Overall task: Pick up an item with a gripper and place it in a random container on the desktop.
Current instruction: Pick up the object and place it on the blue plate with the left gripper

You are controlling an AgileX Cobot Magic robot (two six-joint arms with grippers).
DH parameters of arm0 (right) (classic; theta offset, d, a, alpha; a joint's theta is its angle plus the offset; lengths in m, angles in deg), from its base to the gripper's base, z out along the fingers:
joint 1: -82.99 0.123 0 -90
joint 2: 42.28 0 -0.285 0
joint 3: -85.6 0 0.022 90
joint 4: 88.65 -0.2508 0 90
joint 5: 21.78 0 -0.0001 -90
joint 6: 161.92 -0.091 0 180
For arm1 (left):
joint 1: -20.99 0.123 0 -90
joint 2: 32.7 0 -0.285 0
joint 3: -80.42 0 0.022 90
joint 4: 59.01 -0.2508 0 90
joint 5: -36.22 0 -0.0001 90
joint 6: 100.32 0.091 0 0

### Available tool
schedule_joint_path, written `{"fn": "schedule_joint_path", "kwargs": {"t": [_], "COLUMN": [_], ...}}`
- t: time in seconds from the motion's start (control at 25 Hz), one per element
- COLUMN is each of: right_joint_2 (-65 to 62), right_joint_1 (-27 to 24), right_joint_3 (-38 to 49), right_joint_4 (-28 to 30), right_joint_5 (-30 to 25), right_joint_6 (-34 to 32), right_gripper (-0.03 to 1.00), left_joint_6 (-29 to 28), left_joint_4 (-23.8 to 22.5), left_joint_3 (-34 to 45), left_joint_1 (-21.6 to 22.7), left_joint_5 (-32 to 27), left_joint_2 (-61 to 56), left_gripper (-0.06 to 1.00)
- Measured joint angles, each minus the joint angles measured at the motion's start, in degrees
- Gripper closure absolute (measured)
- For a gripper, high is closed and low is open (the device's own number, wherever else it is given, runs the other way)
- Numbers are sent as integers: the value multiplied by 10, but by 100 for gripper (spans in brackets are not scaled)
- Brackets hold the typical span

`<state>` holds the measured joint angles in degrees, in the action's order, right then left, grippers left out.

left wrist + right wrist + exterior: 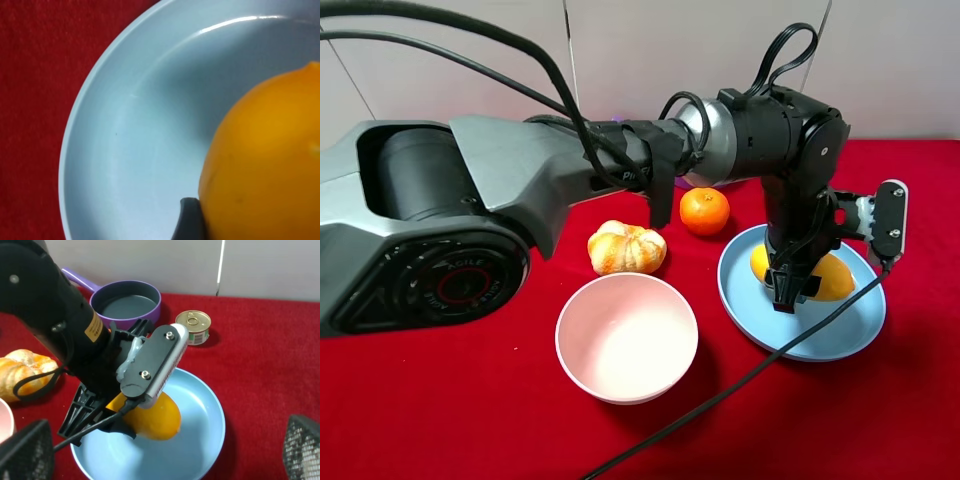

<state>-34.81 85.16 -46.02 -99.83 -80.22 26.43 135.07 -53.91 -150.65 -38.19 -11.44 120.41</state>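
Note:
I should open my left gripper, because the yellow mango [832, 278] is low inside the rim of the light-blue oval plate and would lie in that plate.
The yellow mango [832, 278] lies in the light-blue oval plate [820, 345] on the red cloth [460, 420], right of centre. My left gripper [790, 285] reaches across and points down into the plate, its black fingers closed around the mango. The left wrist view shows the mango [265, 165] close up, one fingertip [190, 222] touching it, over the plate [100, 150]. The right wrist view shows the mango [155, 417], the plate [200, 440] and the left gripper [100, 415]. My right gripper [162, 455] is open and empty, held back in front of the plate.
A pink deep bowl [626, 337] stands at front centre. A ridged bread roll [626, 247] and a tangerine [704, 211] lie behind it. A purple pan [127, 302] and a small tin can [193, 326] sit behind the plate. A black cable [720, 395] trails across the cloth.

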Motion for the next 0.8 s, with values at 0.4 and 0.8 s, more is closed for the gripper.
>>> {"fn": "schedule_joint_path", "kwargs": {"t": [0.4, 0.8], "right_joint_2": [0, 0], "right_joint_1": [0, 0], "right_joint_3": [0, 0], "right_joint_4": [0, 0], "right_joint_5": [0, 0], "right_joint_6": [0, 0], "right_gripper": [27, 27], "left_joint_6": [0, 0], "left_joint_4": [0, 0], "left_joint_3": [0, 0], "left_joint_1": [0, 0], "left_joint_5": [2, 8], "left_joint_2": [0, 0], "left_gripper": [32, 17]}}
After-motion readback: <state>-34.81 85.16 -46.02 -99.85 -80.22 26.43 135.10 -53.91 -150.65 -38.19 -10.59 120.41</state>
